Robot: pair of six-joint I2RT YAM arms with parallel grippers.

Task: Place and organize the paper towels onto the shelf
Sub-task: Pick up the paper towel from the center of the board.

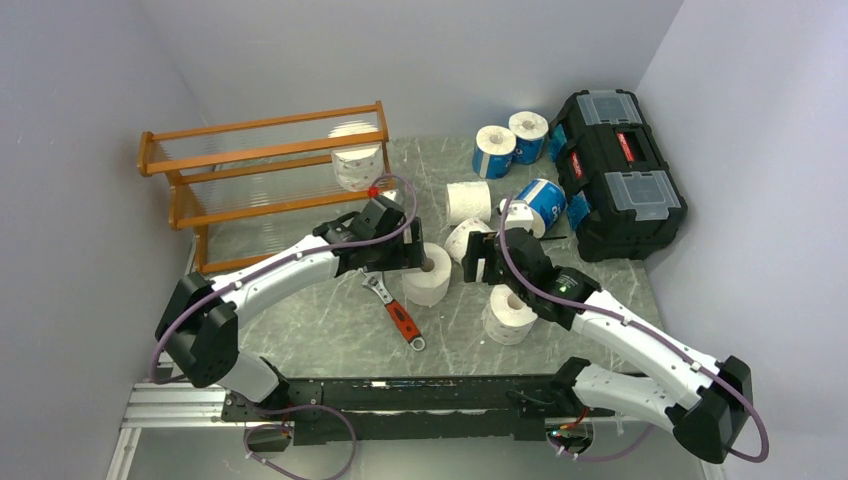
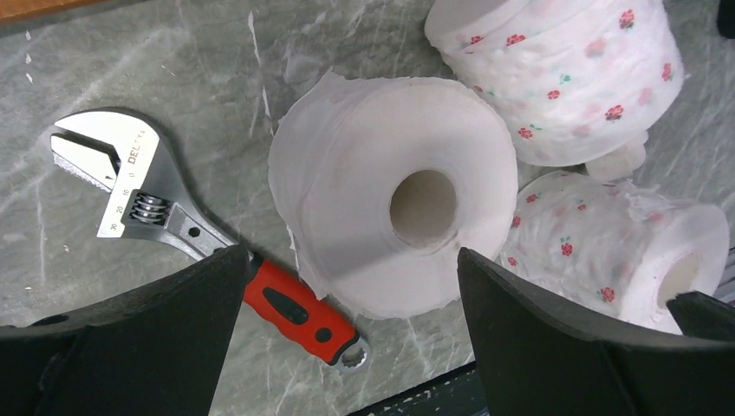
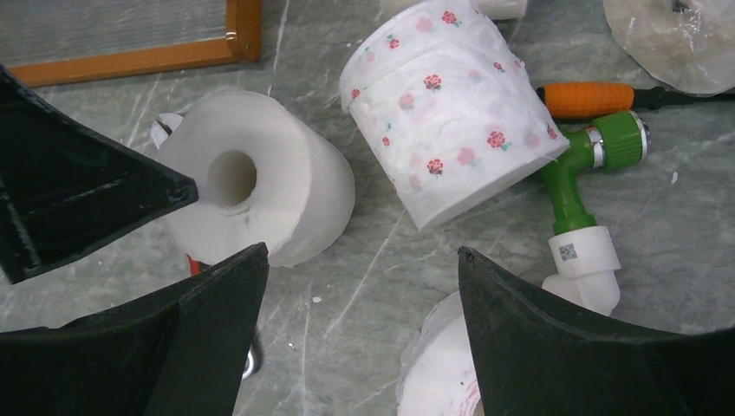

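My left gripper should grab the plain white roll by its side (image 1: 416,276) next to the core, so that the roll's base stays free to stand on the shelf (image 1: 262,165).
The orange-brown shelf (image 1: 262,165) stands at the back left with one printed paper towel roll (image 1: 357,160) on its right end. A plain white roll (image 1: 428,276) stands mid-table. My left gripper (image 1: 416,258) is open right beside it. In the left wrist view the roll (image 2: 347,173) lies between the open fingers of that gripper (image 2: 353,256), untouched. My right gripper (image 1: 482,262) is open and empty above bare table (image 3: 362,251), between the plain roll (image 3: 295,191), a floral roll (image 3: 451,113) and another roll (image 1: 510,315). Three blue-wrapped rolls (image 1: 494,150) sit at the back.
A red-handled adjustable wrench (image 1: 400,315) lies in front of the plain roll and also shows in the left wrist view (image 2: 295,308). A black toolbox (image 1: 615,170) with red latches stands at the back right. A green and white pipe fitting (image 3: 589,165) lies beside the floral roll.
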